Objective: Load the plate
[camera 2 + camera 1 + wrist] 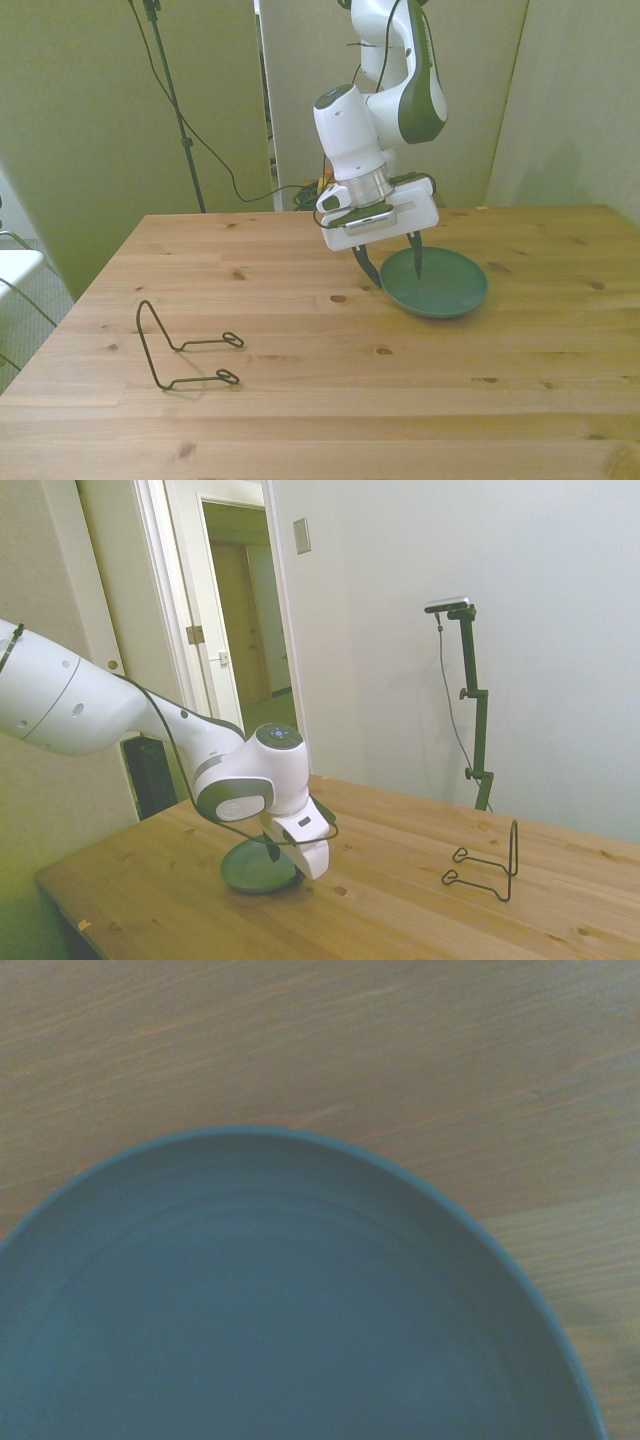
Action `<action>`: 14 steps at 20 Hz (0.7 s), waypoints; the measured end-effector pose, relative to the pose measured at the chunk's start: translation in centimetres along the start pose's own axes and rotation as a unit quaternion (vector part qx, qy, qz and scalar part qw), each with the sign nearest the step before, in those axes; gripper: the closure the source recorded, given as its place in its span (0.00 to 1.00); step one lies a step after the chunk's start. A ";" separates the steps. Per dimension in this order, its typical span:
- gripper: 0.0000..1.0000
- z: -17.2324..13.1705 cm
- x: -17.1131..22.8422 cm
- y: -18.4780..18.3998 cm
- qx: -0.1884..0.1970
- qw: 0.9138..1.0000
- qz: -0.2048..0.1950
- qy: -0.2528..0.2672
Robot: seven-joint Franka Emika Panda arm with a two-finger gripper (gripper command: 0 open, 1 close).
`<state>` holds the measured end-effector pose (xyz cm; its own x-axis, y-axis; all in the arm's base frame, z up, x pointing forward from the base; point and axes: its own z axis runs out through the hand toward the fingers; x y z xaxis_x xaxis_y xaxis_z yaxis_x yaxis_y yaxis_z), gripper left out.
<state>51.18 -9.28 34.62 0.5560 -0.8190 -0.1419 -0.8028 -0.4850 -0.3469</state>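
Note:
The grey-green plate (440, 285) should go onto the black wire stand, so my gripper should grab its rim (384, 270) next.
The grey-green plate (440, 285) lies flat on the wooden table, toward the front view's right; it also shows in the side view (245, 870) and fills most of the wrist view (280, 1310). My gripper (394, 278) hangs low over the plate's rim on the front view's left side. It is open, with one dark finger (366, 268) outside the rim just above the wood and the other (415, 255) over the plate's inside. Nothing is held. In the side view the gripper (282, 865) partly covers the plate.
A thin black wire stand (185, 345) sits on the table toward the front view's left, well apart from the plate; it also shows in the side view (490, 865). Bare wood (330, 400) lies between the two and in front of them.

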 end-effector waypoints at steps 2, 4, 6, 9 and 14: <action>1.00 0.0 0.2 0.2 -0.001 1.000 0.001 -0.001; 1.00 0.1 0.2 0.3 -0.003 1.000 0.001 -0.004; 1.00 0.2 0.3 0.4 -0.004 1.000 0.001 -0.005; 1.00 0.3 0.4 0.5 -0.006 1.000 0.000 -0.006; 1.00 0.5 0.5 0.8 -0.009 1.000 -0.001 -0.008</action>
<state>50.92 -9.95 33.81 0.5612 -0.8130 -0.1552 -0.8049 -0.4924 -0.3312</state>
